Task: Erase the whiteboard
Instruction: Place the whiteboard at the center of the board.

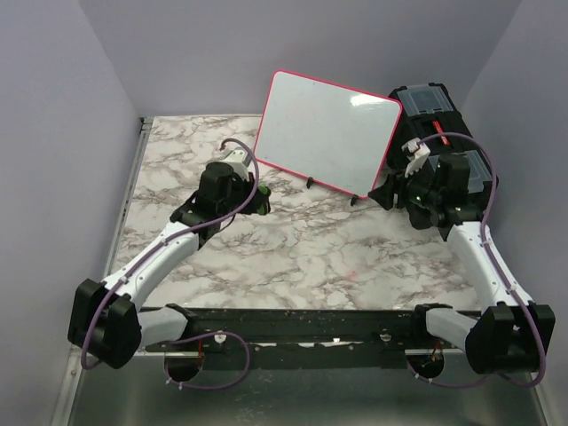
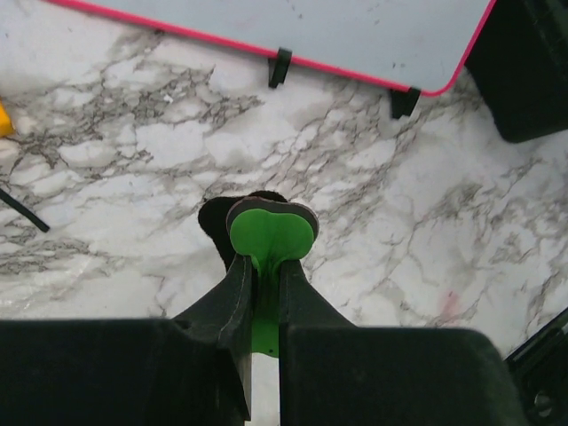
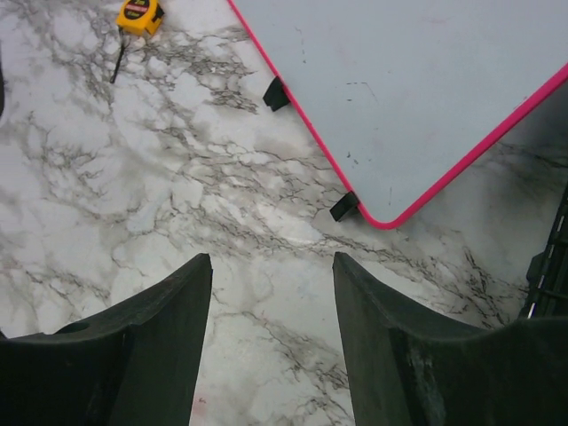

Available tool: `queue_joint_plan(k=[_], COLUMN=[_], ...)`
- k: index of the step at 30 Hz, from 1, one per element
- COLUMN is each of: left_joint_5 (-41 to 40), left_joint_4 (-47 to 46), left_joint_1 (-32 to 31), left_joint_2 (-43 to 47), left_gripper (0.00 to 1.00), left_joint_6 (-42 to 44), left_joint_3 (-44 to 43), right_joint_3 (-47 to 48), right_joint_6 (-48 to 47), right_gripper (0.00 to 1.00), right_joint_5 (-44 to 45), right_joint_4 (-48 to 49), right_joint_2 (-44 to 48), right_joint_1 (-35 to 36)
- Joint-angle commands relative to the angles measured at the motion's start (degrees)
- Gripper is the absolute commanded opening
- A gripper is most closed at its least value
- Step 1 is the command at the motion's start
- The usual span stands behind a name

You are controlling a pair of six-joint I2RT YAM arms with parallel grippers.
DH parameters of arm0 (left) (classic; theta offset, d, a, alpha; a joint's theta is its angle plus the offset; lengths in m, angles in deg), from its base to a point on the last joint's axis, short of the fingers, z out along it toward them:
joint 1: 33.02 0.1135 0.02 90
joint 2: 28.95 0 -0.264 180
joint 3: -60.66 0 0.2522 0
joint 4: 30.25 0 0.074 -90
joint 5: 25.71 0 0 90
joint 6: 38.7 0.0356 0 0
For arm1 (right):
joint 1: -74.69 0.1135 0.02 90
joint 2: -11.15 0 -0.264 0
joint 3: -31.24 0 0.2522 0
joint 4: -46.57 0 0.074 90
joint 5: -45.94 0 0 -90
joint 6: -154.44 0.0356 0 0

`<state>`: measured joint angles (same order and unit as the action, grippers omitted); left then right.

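The green-handled eraser (image 2: 271, 235) is up above the table and would drop onto the marble if the left gripper opened now, so the robot should first lower it about 6 cm and move it about 2 cm to the right, then let go.
The whiteboard (image 1: 327, 131), white with a pink-red rim and small black feet, leans tilted at the back of the table. Its face shows only faint specks and no clear lettering; it also shows in the left wrist view (image 2: 293, 31) and the right wrist view (image 3: 417, 89). My left gripper (image 1: 257, 201) (image 2: 264, 259) is shut on a green-handled eraser (image 2: 271, 235) with a black pad underneath, held low over the table in front of the board's left part. My right gripper (image 1: 397, 189) (image 3: 272, 266) is open and empty by the board's right lower corner.
A black toolbox (image 1: 441, 133) stands to the right of the board at the back right, close to my right arm. A yellow tape measure (image 3: 140, 15) lies on the marble table (image 1: 302, 257) at the left. Grey walls close in the back and sides.
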<state>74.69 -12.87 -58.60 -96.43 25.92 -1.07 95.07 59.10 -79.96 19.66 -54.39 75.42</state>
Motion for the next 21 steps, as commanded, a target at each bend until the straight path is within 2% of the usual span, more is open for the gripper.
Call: queue_joint_plan(k=[1,5,8,9,10,12,15,21], left_joint_5=[-2.91,-7.27,-9.92,-9.95,-9.95,-11.75,-10.49,-1.12], left_joint_4=[13.95,17.66,20.66,21.19,21.42,20.82,18.78,11.98], left_joint_1=[-2.94,-6.11,-7.72,-7.87,-7.86,-7.84,-7.63,-3.66], left_joint_2=[-6.48,-14.63,-20.15,-22.17,-23.81,-25.81,-26.06,-21.82], left_gripper=[0.04,0.07,0.16,0.21,0.29,0.51,0.66,0.72], left_joint_6=[6.05,7.86,9.33,9.62,9.74,9.66,9.01,6.78], left_joint_3=[-4.96,-9.9,-13.47,-14.23,-15.07,-16.02,-16.84,-16.56], right_joint_3=[-1.99,-2.63,-3.18,-3.21,-3.3,-3.29,-3.25,-3.82], right_joint_6=[0.51,0.08,0.08,0.09,0.07,0.14,0.07,0.87], right_gripper=[0.6,0.6,0.6,0.6,0.6,0.61,0.61,0.61], right_joint_5=[-5.88,-6.45,-7.02,-7.15,-7.25,-7.25,-7.56,-6.31], right_joint_4=[1.9,1.72,1.72,1.72,1.68,1.63,1.37,2.41], right_joint_2=[0.68,1.32,1.72,1.67,1.35,0.7,-0.22,-0.31], right_joint_1=[-0.38,-1.6,-2.55,-2.65,-2.71,-2.82,-2.95,-3.14])
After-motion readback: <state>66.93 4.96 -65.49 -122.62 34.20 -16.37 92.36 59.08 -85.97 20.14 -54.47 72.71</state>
